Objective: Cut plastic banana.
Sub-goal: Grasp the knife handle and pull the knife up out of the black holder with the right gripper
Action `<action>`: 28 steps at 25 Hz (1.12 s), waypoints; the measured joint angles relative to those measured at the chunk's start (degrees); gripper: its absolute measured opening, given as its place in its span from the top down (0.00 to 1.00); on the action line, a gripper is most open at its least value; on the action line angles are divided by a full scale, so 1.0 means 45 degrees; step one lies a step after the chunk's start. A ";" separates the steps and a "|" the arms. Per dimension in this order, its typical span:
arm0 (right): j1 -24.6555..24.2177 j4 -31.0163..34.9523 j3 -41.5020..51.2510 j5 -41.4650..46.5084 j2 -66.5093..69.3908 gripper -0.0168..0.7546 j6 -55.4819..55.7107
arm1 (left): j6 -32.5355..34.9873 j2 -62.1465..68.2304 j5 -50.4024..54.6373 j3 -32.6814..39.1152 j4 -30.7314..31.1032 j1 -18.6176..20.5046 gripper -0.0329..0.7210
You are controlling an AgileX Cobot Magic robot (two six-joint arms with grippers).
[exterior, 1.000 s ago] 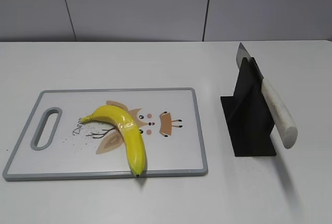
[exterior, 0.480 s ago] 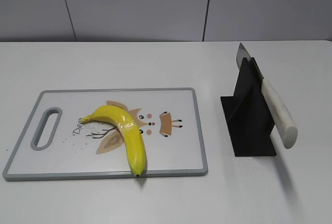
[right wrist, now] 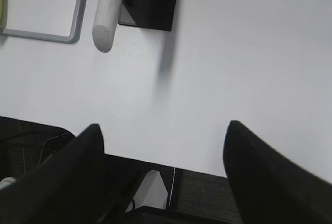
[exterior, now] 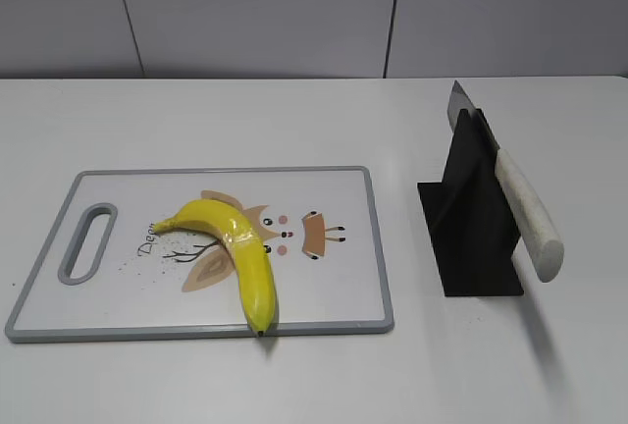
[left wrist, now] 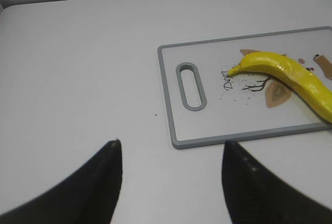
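Note:
I should next grab the knife by its white handle (exterior: 527, 213) with my right gripper, because the handle sticks out of the black holder (exterior: 471, 238) where my fingers can reach it. Then I can cut the banana.
The plastic banana (exterior: 235, 247) is glossy yellow, bent at its middle, and lies on a white cutting board (exterior: 324, 291) with a grey rim; its near tip reaches the board's front edge. It also shows in the left wrist view (left wrist: 290, 76). A knife with a white handle (exterior: 527, 213) stands tilted in a black holder (exterior: 471, 238) to the right; the handle shows in the right wrist view (right wrist: 106, 14). My left gripper (left wrist: 171, 143) is open and empty, above bare table left of the board. My right gripper (right wrist: 163, 125) is open and empty over the table's front edge.
The board (left wrist: 171, 110) has a handle slot (left wrist: 191, 86) at its left end. The white table's front edge (right wrist: 155, 162) shows in the right wrist view, with dark floor beyond. A grey wall (exterior: 294, 12) stands behind the table.

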 joint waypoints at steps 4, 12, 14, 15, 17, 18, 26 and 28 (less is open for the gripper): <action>0.1233 -0.1133 -0.0510 -0.0682 0.1045 0.24 0.0773 | 0.0000 0.0000 0.0000 0.0000 0.0000 0.0000 0.18; 0.4519 -0.2838 -0.1674 -0.0866 0.3857 0.24 0.3091 | 0.0000 0.0000 0.0000 0.0000 0.0000 0.0000 0.18; 0.4829 -0.2635 -0.2191 -0.0902 0.4613 0.24 0.3548 | 0.0000 0.0000 0.0000 0.0000 0.0000 0.0000 0.18; 0.4877 -0.2475 -0.2410 -0.0902 0.5028 0.24 0.3682 | 0.0000 0.0000 0.0000 0.0000 0.0000 0.0000 0.18; 0.4903 -0.2132 -0.2925 -0.0923 0.5837 0.24 0.3902 | 0.0000 0.0000 0.0000 0.0000 0.0000 0.0000 0.18; 0.4903 -0.1920 -0.3120 -0.0924 0.6170 0.24 0.4032 | 0.0000 0.0000 0.0000 0.0000 0.0000 0.0000 0.18; 0.4903 -0.1871 -0.3404 -0.1261 0.8713 0.24 0.4608 | 0.0000 0.0000 0.0000 0.0000 0.0000 0.0000 0.18; 0.4903 -0.2359 -0.3404 -0.1535 0.9184 0.24 0.5015 | 0.0000 0.0000 0.0000 0.0000 0.0000 0.0000 0.18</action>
